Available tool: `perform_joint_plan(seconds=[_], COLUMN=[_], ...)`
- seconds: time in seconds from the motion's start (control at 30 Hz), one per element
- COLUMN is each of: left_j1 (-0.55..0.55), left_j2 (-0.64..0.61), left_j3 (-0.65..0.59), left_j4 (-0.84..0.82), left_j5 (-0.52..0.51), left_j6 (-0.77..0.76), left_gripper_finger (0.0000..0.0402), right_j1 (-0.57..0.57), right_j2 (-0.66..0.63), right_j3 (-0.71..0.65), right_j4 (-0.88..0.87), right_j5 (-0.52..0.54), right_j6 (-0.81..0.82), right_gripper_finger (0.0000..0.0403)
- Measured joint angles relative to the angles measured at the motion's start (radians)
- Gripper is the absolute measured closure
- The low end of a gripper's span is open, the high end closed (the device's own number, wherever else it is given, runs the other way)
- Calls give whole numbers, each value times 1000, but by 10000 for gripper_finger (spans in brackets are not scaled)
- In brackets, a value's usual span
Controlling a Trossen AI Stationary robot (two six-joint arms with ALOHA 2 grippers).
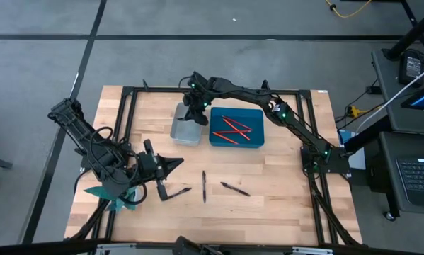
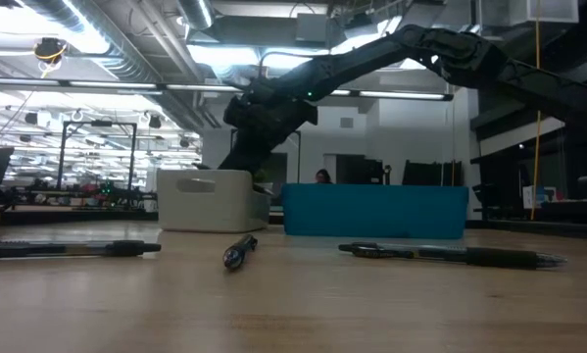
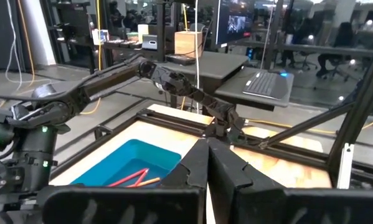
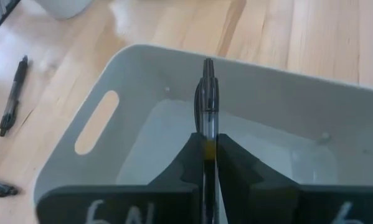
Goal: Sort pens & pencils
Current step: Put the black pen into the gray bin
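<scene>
The black pen is over the grey bin's bottom, inside the bin's rim, in the right wrist view, so my right gripper needs to let go of it now.
My right gripper (image 4: 207,146) hangs over the open grey bin (image 4: 174,143), shut on a black pen (image 4: 207,93); the high view shows it there too (image 1: 195,115). The grey bin (image 1: 185,126) stands on the table beside a blue bin (image 1: 236,128) that holds red pencils (image 1: 233,129). Three black pens (image 1: 176,191) (image 1: 204,185) (image 1: 235,188) lie flat on the wood near the front. My left gripper (image 1: 175,163) is shut and holds nothing, hovering left of those pens. My right gripper pinches the black pen between its two fingers, at a stretch of the barrel (image 4: 207,132) that runs along the fingers. The far end (image 4: 208,65) sticks out past the tips. The fingers point down from above, and the pen is lifted clear over the bin's inside.
The table has a black frame (image 1: 130,106) along its edges. Bare wood lies right of the blue bin and in front of the pens. A teal object (image 1: 112,195) sits under the left arm. Desks and screens stand beyond the table.
</scene>
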Motion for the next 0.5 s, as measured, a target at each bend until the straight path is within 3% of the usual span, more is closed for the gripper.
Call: perform_joint_plan(seconds=[0.5], left_j1=[0], left_j2=[0], left_j3=[0], left_j4=[-1], left_j5=[0], left_j6=[15], left_gripper_finger=[401], right_j1=[3], right_j2=[2], right_j3=[0], right_j4=[46], right_j5=[-11], right_j6=[-16], right_gripper_finger=[358])
